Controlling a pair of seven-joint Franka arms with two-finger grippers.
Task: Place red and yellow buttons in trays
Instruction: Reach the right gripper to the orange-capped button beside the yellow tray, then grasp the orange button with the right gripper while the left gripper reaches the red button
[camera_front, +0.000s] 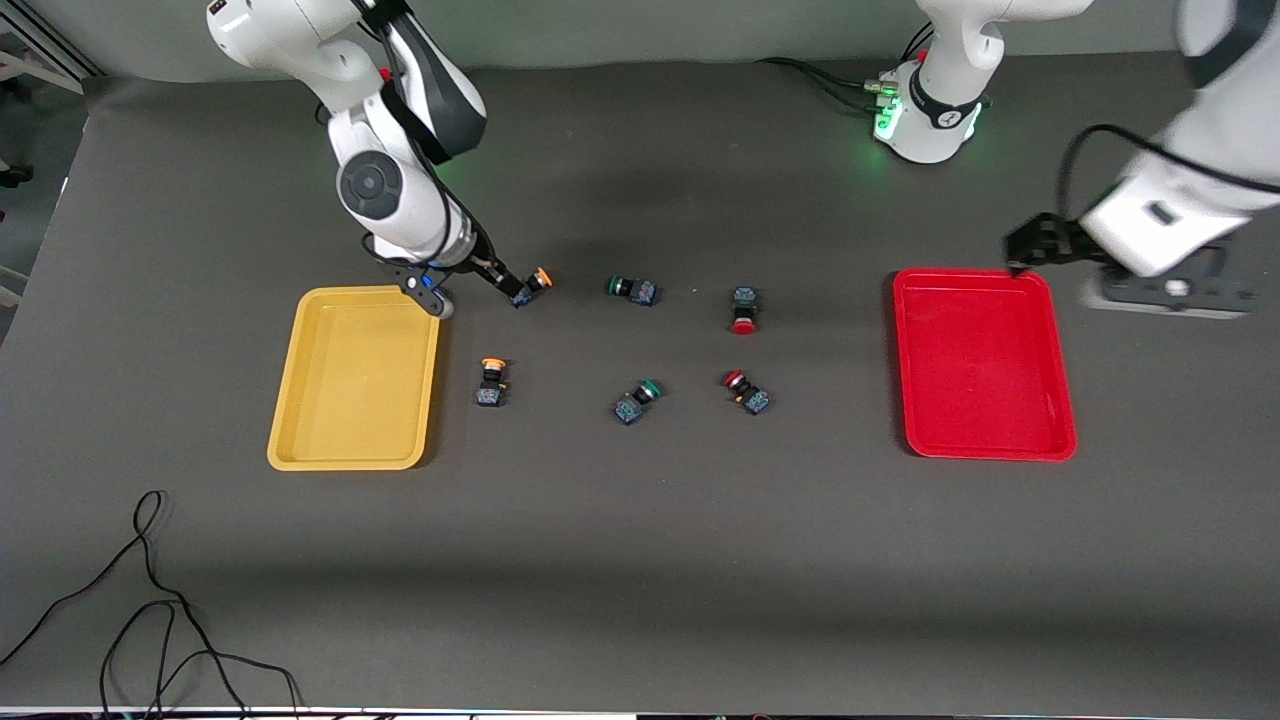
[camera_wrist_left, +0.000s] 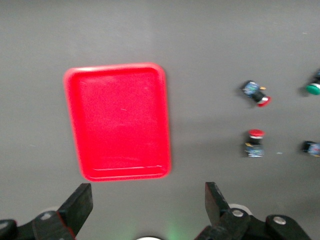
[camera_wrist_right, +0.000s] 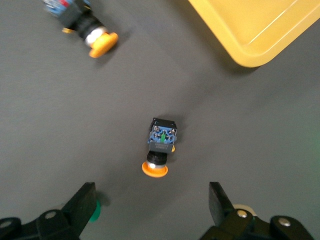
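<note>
The red button needs to go in the red tray (camera_front: 985, 365). My left gripper will next pick up the red-capped button by its black body.
Two yellow-capped buttons lie near the yellow tray (camera_front: 355, 375): one (camera_front: 533, 284) just under my right gripper (camera_front: 505, 285), one (camera_front: 490, 382) nearer the camera. In the right wrist view the open, empty gripper (camera_wrist_right: 151, 191) hangs over the first button (camera_wrist_right: 159, 147), with the other button (camera_wrist_right: 85, 27) and the tray's corner (camera_wrist_right: 260, 30) also in view. Two red-capped buttons (camera_front: 743, 310) (camera_front: 746, 392) lie mid-table. My left gripper (camera_front: 1022, 255) is open and empty over the table by the red tray (camera_front: 985, 365). Its wrist view (camera_wrist_left: 147, 192) shows the tray (camera_wrist_left: 117, 122) and both red buttons (camera_wrist_left: 256, 93) (camera_wrist_left: 255, 142).
Two green-capped buttons (camera_front: 632, 290) (camera_front: 637, 401) lie between the yellow and red ones. One green cap (camera_wrist_right: 95, 210) shows beside a finger of the right gripper. A loose black cable (camera_front: 150, 600) lies near the table's front edge at the right arm's end.
</note>
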